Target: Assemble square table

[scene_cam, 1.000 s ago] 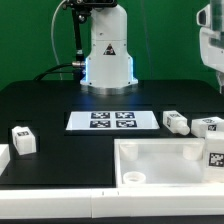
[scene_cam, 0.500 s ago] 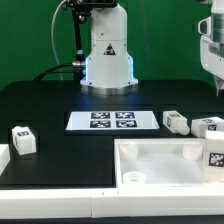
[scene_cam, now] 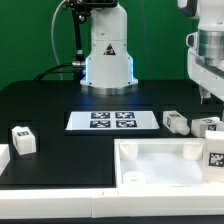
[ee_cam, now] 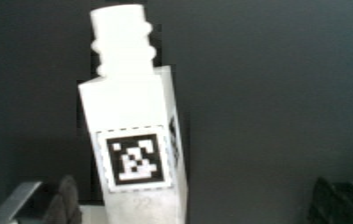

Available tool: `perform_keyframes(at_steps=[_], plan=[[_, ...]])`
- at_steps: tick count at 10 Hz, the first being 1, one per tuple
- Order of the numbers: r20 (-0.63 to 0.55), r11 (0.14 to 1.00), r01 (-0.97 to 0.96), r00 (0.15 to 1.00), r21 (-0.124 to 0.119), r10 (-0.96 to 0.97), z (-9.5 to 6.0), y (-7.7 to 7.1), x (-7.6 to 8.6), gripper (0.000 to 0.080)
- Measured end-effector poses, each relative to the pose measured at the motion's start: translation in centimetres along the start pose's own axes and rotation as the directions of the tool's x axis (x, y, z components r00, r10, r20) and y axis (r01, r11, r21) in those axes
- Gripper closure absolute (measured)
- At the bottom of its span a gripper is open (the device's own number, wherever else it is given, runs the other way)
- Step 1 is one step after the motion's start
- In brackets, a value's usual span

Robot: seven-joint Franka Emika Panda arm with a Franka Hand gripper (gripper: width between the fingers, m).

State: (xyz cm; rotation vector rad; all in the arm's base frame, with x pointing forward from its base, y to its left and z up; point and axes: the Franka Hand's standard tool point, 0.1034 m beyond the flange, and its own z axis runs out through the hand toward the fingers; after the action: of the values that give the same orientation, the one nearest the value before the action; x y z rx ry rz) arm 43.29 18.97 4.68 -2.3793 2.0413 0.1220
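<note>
The robot's fingers are high above the tagged white leg, so the gripper isn't ready to close yet. It needs to move lower first, then close on the leg.
The square tabletop lies at the front of the exterior view's right, a tagged piece at its right end. Two tagged white legs lie just behind it, and another leg lies at the left. My gripper hangs above the right-hand legs. In the wrist view a white leg with a tag and a knobbed end lies on the black table below my gripper. The dark fingers stand wide apart on either side of it, open and not touching it.
The marker board lies mid-table before the robot base. A white piece shows at the exterior view's left edge. The table top is black, with a green backdrop behind.
My gripper has moved toward the exterior view's left and come further into view above the right-hand legs. The parts on the table have not moved.
</note>
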Motion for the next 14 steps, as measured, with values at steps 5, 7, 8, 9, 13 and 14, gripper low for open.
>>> perform_keyframes(at_steps=[5,7,8,9,13,14], plan=[[-0.024,1.0,0.012,1.0,-0.001,-0.012,1.7,1.2,0.8,0.015],[-0.042,1.0,0.021,0.999,-0.019,-0.022,3.3,1.8,0.8,0.015],[-0.045,0.999,0.028,0.999,-0.025,-0.029,3.7,1.9,0.6,0.015],[-0.044,0.999,0.027,0.999,-0.024,-0.028,3.7,1.9,0.6,0.0276],[-0.044,0.999,0.027,0.999,-0.024,-0.029,3.7,1.9,0.6,0.0517],[-0.038,0.998,0.056,0.998,-0.023,-0.057,3.2,1.7,0.7,0.0516]])
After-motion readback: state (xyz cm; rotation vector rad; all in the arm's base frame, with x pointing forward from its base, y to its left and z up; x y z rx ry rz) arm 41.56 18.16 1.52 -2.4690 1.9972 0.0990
